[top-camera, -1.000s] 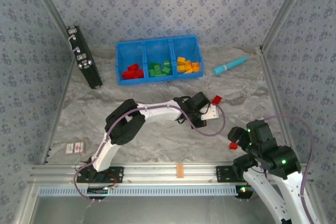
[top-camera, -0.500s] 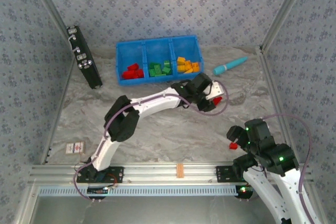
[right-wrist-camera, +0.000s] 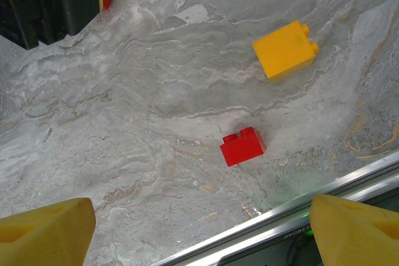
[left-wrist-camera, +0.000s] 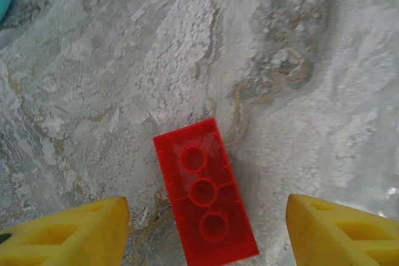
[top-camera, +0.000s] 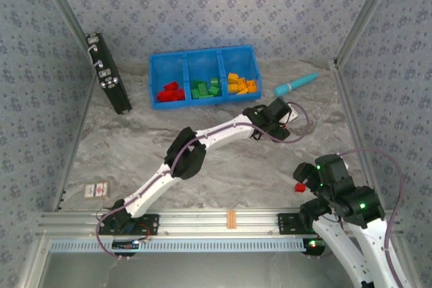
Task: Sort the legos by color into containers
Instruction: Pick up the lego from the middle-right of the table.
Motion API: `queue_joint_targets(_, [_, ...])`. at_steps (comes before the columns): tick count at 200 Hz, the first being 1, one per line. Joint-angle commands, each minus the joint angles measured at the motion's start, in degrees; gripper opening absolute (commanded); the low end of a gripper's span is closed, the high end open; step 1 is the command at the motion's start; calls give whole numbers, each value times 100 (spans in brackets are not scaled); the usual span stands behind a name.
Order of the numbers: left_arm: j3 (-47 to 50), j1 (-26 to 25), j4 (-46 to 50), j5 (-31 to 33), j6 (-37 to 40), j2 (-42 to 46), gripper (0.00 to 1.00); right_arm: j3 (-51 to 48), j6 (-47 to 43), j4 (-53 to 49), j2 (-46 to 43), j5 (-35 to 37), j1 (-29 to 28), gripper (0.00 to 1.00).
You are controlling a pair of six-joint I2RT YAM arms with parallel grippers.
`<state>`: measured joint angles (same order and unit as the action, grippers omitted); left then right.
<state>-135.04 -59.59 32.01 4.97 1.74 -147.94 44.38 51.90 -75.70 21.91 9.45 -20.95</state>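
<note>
My left gripper must lower before closing on the red lego (left-wrist-camera: 206,197): its fingers are above the lego's upturned rim in the left wrist view.
A red lego (left-wrist-camera: 206,191) lies underside up on the marble table, between the spread yellow fingertips of my left gripper (left-wrist-camera: 206,235), which is open and not touching it. In the top view the left arm reaches far right, with that gripper (top-camera: 280,118) below the teal stick. My right gripper (right-wrist-camera: 202,235) hangs open over the near right of the table; a small red lego (right-wrist-camera: 243,146) and a yellow lego (right-wrist-camera: 285,49) lie loose ahead of it. The blue bin (top-camera: 204,59) holds red legos (top-camera: 170,92) on the left, green (top-camera: 206,88) in the middle and orange-yellow (top-camera: 241,84) on the right.
A teal stick (top-camera: 295,84) lies right of the bin. A black panel (top-camera: 108,72) leans at the back left. The metal rail (right-wrist-camera: 299,216) runs along the near edge, close under the right gripper. A small card (top-camera: 96,189) lies near the front left.
The left arm has stretched right and back over the red lego, and its jaws have gone from shut to open. The right arm has hardly moved.
</note>
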Motion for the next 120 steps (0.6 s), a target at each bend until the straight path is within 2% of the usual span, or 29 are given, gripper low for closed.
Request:
queue_joint_targets(1, [-377, 3, 445, 248, -344, -238, 68, 54, 121, -195, -5, 26, 29, 91])
queue_joint_targets(49, [-375, 20, 367, 122, -530, -467, 65, 18, 140, -172, 63, -22, 33, 91])
queue_joint_targets(77, [-431, 62, 394, 45, -613, -552, 56, 9, 154, -151, 142, -9, 36, 91])
queue_joint_targets(120, [-402, 145, 368, -31, -681, -587, 36, -66, 288, -198, 172, 81, 37, 91])
